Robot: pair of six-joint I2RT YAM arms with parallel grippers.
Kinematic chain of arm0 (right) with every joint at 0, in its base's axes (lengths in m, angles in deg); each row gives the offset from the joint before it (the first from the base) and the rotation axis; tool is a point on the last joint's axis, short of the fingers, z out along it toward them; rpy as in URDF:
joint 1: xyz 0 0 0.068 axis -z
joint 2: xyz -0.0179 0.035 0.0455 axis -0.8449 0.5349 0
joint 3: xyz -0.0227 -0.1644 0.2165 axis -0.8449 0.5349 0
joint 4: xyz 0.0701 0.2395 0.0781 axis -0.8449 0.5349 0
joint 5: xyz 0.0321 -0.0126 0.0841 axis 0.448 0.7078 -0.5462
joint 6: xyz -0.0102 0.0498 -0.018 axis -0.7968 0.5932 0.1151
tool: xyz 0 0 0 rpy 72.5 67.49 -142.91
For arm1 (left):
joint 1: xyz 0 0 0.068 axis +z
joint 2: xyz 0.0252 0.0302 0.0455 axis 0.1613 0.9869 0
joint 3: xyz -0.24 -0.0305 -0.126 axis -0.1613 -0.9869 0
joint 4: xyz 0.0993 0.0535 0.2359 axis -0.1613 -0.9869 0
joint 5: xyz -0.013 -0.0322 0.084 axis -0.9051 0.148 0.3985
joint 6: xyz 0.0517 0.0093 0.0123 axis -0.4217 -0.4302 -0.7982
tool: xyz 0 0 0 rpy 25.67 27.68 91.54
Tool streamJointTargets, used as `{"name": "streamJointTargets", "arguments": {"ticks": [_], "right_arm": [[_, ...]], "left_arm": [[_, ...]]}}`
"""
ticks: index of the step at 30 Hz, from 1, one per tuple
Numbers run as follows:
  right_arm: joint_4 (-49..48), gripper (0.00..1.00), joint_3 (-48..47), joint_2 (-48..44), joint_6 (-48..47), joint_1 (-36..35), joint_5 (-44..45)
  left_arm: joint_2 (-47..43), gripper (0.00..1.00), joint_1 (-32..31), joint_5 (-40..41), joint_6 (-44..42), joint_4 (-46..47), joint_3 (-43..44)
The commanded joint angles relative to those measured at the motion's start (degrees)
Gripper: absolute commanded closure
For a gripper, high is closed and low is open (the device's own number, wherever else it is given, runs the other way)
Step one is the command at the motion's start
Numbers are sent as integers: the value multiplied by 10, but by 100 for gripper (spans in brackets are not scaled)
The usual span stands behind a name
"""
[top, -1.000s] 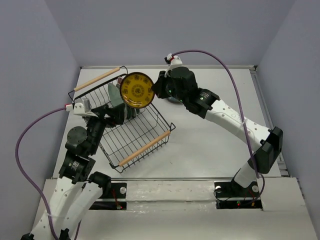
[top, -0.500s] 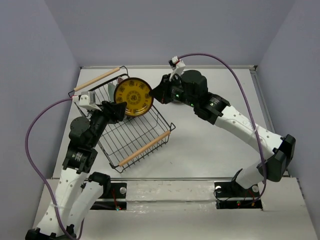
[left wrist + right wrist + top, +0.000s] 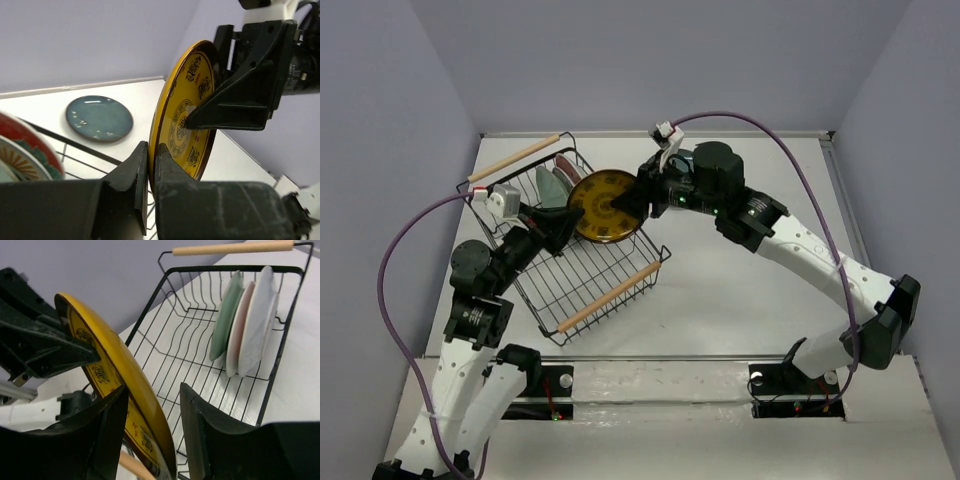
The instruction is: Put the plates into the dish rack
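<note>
The plate's other edge should stay free to slot into the rack, so the right gripper needs to grab the small yellow plate (image 3: 603, 205) next by its rim opposite the left gripper.
A small yellow plate (image 3: 603, 205) with a dark rim stands on edge over the far part of the dish rack (image 3: 592, 268). My left gripper (image 3: 568, 218) is shut on its lower rim (image 3: 187, 115), both fingers pressed flat against it. From the other side my right gripper (image 3: 634, 200) straddles the plate (image 3: 115, 375), open, with a gap on one side. Several plates lean upright in the rack's far end (image 3: 556, 184), among them a mint one (image 3: 226, 315), a cream-orange one (image 3: 242, 335) and a red one (image 3: 261, 315).
A dark teal plate (image 3: 100, 118) lies flat on the white table beyond the rack. A red patterned plate (image 3: 25, 145) shows at the left wrist view's left edge. The rack's wooden handles (image 3: 513, 158) (image 3: 610, 297) run along its two short ends.
My left gripper rose to the yellow plate and shut on its rim. My right gripper's jaws parted from the plate. The plate rose higher and tilted toward the rack.
</note>
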Motion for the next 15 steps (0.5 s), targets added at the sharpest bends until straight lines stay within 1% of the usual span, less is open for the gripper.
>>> {"name": "streamJointTargets", "arguments": {"ticks": [1,7,11,13,14,15], "right_arm": [[-15,44,15,-43,-80,-3,-87],[-1,46,24,-73,-143,2,-151],[16,47,19,-86,-157,14,-171],[24,52,13,-84,-156,21,-180],[28,56,10,-83,-156,21,-184],[34,69,6,-75,-153,21,-193]], "left_arm": [[-5,95,-13,-105,2,69,0],[-7,95,-19,-93,-16,49,6],[-8,95,-21,-71,-32,31,10],[-9,95,-23,-66,-38,24,12],[-9,95,-23,-63,-40,22,13],[-9,95,-23,-63,-41,21,13]]}}
